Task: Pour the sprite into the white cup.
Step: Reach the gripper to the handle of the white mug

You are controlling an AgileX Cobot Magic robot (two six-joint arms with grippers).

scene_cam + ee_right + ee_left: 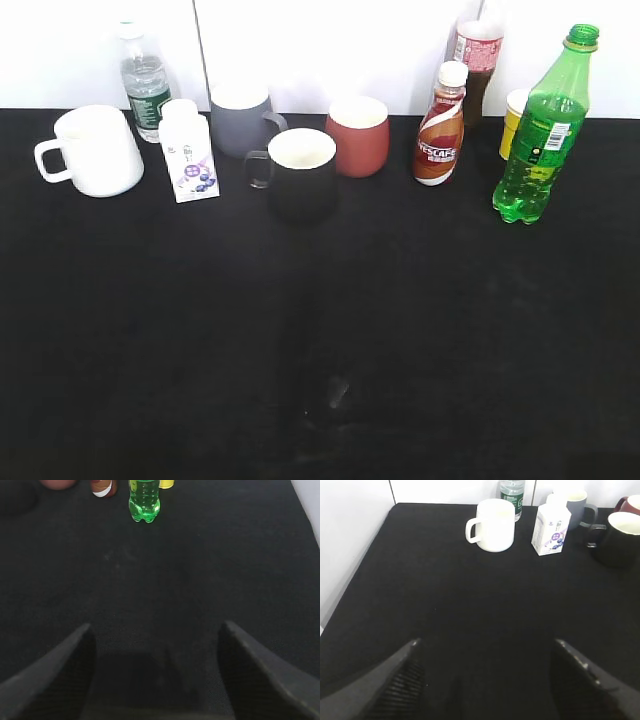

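My left gripper should next hold the white cup steady by its handle (48, 160), so the sprite (543, 135) can be poured in.
The sprite (543, 135), a tall green bottle with a green cap, stands upright at the far right of the black table; its lobed base shows at the top of the right wrist view (144, 502). The white cup (92, 150) stands at the far left with its handle to the left, and shows in the left wrist view (493, 525). My left gripper (485, 645) is open and empty, well short of the white cup. My right gripper (156, 627) is open and empty, well short of the sprite. Neither gripper shows in the exterior view.
Along the back stand a small clear water bottle (146, 85), a small white carton (189, 152), a grey mug (243, 118), a black mug (300, 172), a red cup (358, 134), a brown Nescafe bottle (441, 128), a dark drink bottle (476, 55) and a yellow cup (514, 122).
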